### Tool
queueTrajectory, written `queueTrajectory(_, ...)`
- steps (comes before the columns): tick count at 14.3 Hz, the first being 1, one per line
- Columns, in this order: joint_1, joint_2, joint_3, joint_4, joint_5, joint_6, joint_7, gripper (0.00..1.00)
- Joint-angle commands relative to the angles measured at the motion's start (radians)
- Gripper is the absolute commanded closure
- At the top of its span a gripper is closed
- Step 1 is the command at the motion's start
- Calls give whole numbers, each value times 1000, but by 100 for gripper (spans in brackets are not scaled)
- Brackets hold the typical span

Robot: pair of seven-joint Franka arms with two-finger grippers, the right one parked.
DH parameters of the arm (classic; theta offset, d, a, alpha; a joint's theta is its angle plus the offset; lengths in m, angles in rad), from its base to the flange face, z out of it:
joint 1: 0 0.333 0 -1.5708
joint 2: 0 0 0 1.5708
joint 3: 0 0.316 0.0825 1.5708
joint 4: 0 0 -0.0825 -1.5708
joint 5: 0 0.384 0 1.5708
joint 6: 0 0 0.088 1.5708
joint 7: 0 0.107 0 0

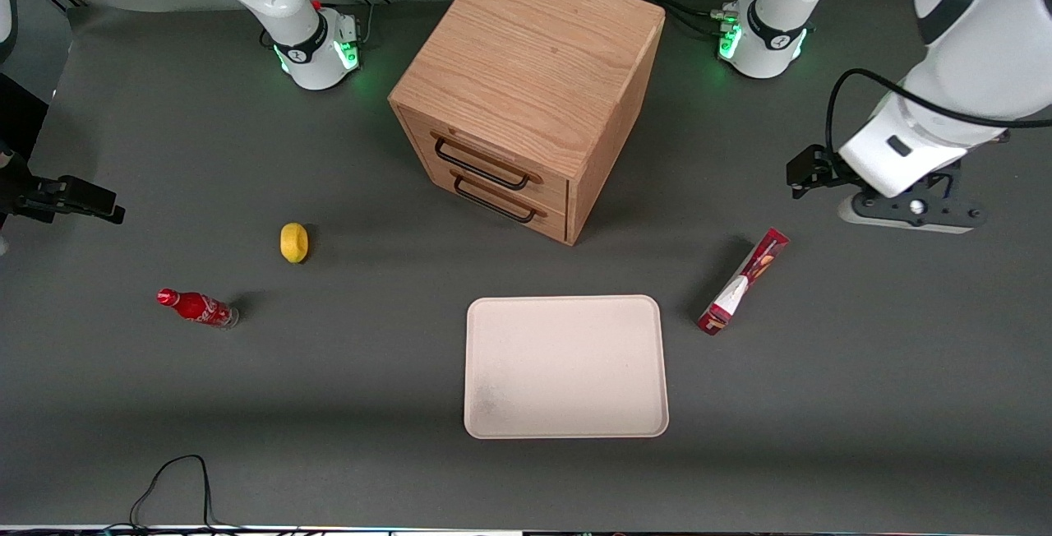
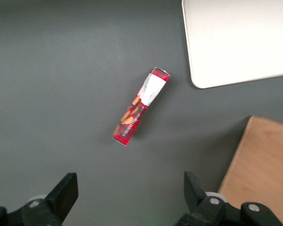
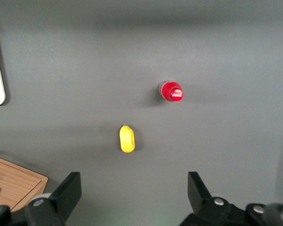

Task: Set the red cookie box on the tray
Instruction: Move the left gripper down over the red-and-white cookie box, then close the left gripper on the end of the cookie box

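The red cookie box is to go on the tray (image 1: 565,367), so the left gripper will next grab the box by its cookie-pictured end (image 1: 770,248).
The red cookie box (image 1: 744,281) (image 2: 140,107) lies on the dark table beside the tray, toward the working arm's end, set at a slant with its white section nearer the front camera. The cream-beige tray (image 1: 565,367) (image 2: 240,42) lies flat with nothing on it, in front of the drawer cabinet. My left gripper (image 1: 809,173) (image 2: 130,188) hangs above the table, farther from the front camera than the box and clear of it. It is open, with only bare table between its fingers.
A wooden drawer cabinet (image 1: 526,92) (image 2: 264,165) stands farther from the front camera than the tray. A yellow lemon (image 1: 293,242) and a small red soda bottle (image 1: 197,307) lie toward the parked arm's end. A black cable (image 1: 177,478) loops at the near edge.
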Motion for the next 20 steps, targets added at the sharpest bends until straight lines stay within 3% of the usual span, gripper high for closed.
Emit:
queueTrajectory(1,-32,4,12,2,39,26,152,0)
queueTrajectory(4,-28,22,13,-7,32,45,337,0)
queueTrajectory(7,-22,55,20,-59,-24,86,391,0)
queueTrajectory(12,-3,70,21,-343,-24,443,404,0)
queueTrajectory(16,12,168,21,-415,-25,623,434,0)
queueTrajectory(20,11,183,20,-553,-25,834,434,1)
